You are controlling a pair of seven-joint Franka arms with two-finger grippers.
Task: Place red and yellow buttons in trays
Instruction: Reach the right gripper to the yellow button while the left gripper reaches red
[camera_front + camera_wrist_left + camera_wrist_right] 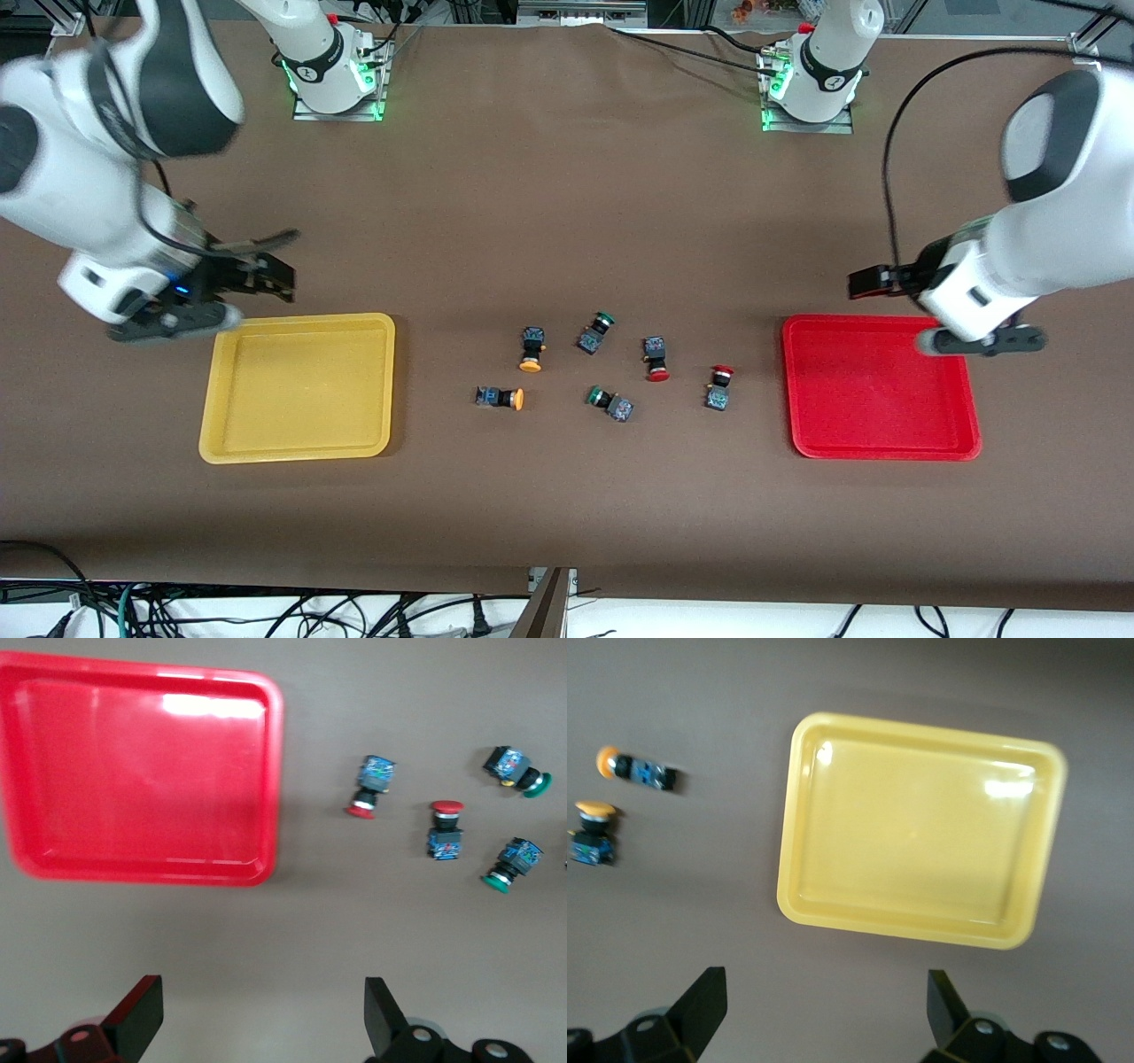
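Observation:
The red buttons should go in the red tray (pixel 881 387), so my left gripper should next grab a red-capped button by its black body (pixel 718 389) below the cap.
Two yellow-capped buttons (pixel 532 348) (pixel 500 398) and two red-capped buttons (pixel 656 359) (pixel 719 388) lie on their sides mid-table, between the empty yellow tray (pixel 297 387) and the empty red tray (pixel 881 387). My right gripper (pixel 282 261) is open and empty over the table beside the yellow tray's corner. Its wrist view shows the gripper (pixel 827 1010), the tray (pixel 921 833) and both yellow buttons (pixel 636 769) (pixel 592 833). My left gripper (pixel 873 282) is open and empty over the table beside the red tray. Its wrist view shows the gripper (pixel 264 1014), the tray (pixel 142 771) and both red buttons (pixel 368 786) (pixel 445 828).
Two green-capped buttons (pixel 596 333) (pixel 610 402) lie among the others and also show in the left wrist view (pixel 516 771) (pixel 511 864). The brown table (pixel 567 514) stretches to its front edge, with cables below it.

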